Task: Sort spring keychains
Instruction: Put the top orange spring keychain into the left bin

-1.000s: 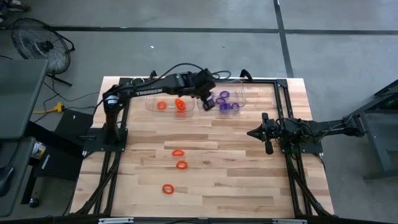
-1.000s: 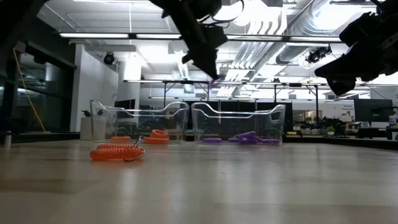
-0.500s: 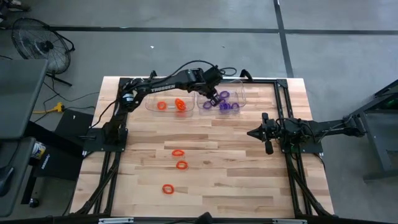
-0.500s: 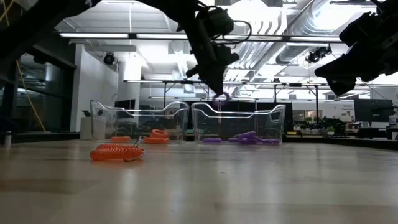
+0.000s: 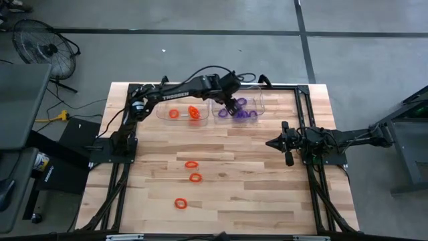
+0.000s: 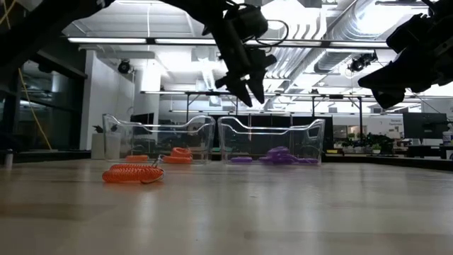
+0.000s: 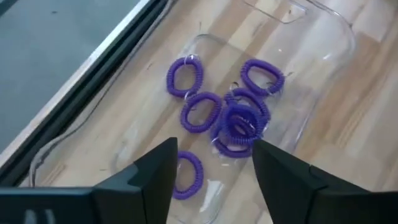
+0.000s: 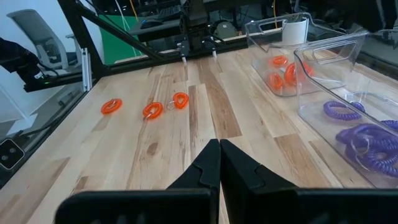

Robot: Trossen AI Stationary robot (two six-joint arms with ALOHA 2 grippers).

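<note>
The orange keychain nearest the bins goes with the orange keychains, so my left gripper should next pick it up by its coil [image 5: 191, 166] to sort it.
My left gripper [image 5: 233, 104] hangs open above the clear right-hand bin [image 5: 259, 100], nothing between its fingers [image 7: 163, 174]. Several purple spring keychains [image 7: 239, 121] lie on that bin's floor, also seen in the low view [image 6: 280, 155]. The clear left-hand bin [image 5: 162, 112] holds orange keychains [image 5: 193, 112]. Three orange keychains lie loose on the table [image 5: 192, 164], [image 5: 195, 177], [image 5: 180, 203]. My right gripper [image 5: 270, 142] waits shut above the table's right part, its fingers together [image 8: 219, 163].
The two bins stand side by side at the table's far edge [image 6: 159, 138], [image 6: 272, 136]. Black frame rails [image 5: 304, 114] run along the table's sides. Bare wood [image 5: 241, 194] lies between the loose orange keychains and my right arm.
My left gripper has moved a little toward the table's right, over the purple bin, and has opened. The purple keychain that hung from its fingertips has dropped into the bin among the others.
</note>
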